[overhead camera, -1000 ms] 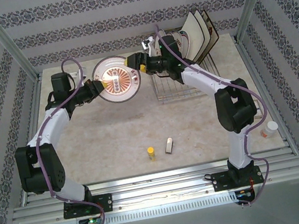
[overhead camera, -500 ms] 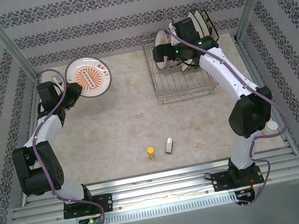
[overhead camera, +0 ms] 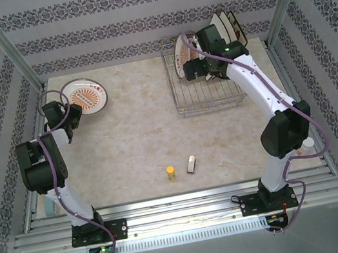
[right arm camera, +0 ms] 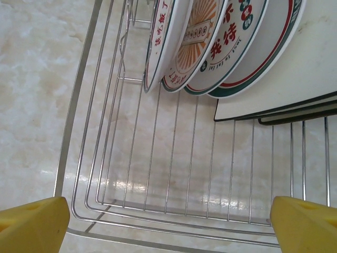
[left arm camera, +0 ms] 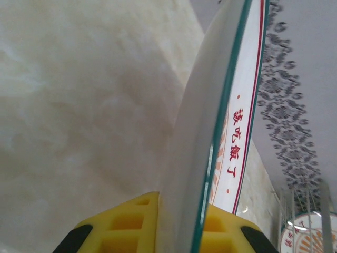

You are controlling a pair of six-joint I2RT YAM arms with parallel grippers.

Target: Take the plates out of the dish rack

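I need to lower the tilted plate with my left gripper before I release it, because it hangs above its shadow and would drop onto the table if I opened now.
A round white plate (overhead camera: 84,96) with teal and red rings and an orange sunburst hangs tilted low over the table's far left. My left gripper (overhead camera: 72,112) is shut on its near rim. In the left wrist view the yellow fingers (left arm camera: 129,224) pinch the plate (left arm camera: 208,137) edge-on. The silver wire dish rack (overhead camera: 210,98) stands at the back right. Its far end holds several round plates (right arm camera: 210,42) upright and square cream plates (right arm camera: 295,74) behind them. My right gripper (overhead camera: 189,68) hovers open over the rack's bare wires (right arm camera: 79,121), nothing between its jaws (right arm camera: 168,221).
A small yellow piece (overhead camera: 171,172) and a short grey block (overhead camera: 191,164) lie near the table's front middle. A white bottle (overhead camera: 303,145) stands at the right edge behind the right arm. Metal frame posts and patterned walls close in the sides and back.
My left arm has swung the round plate from the table's middle to the far left and lowered it. My right gripper has pulled back from that plate to above the rack.
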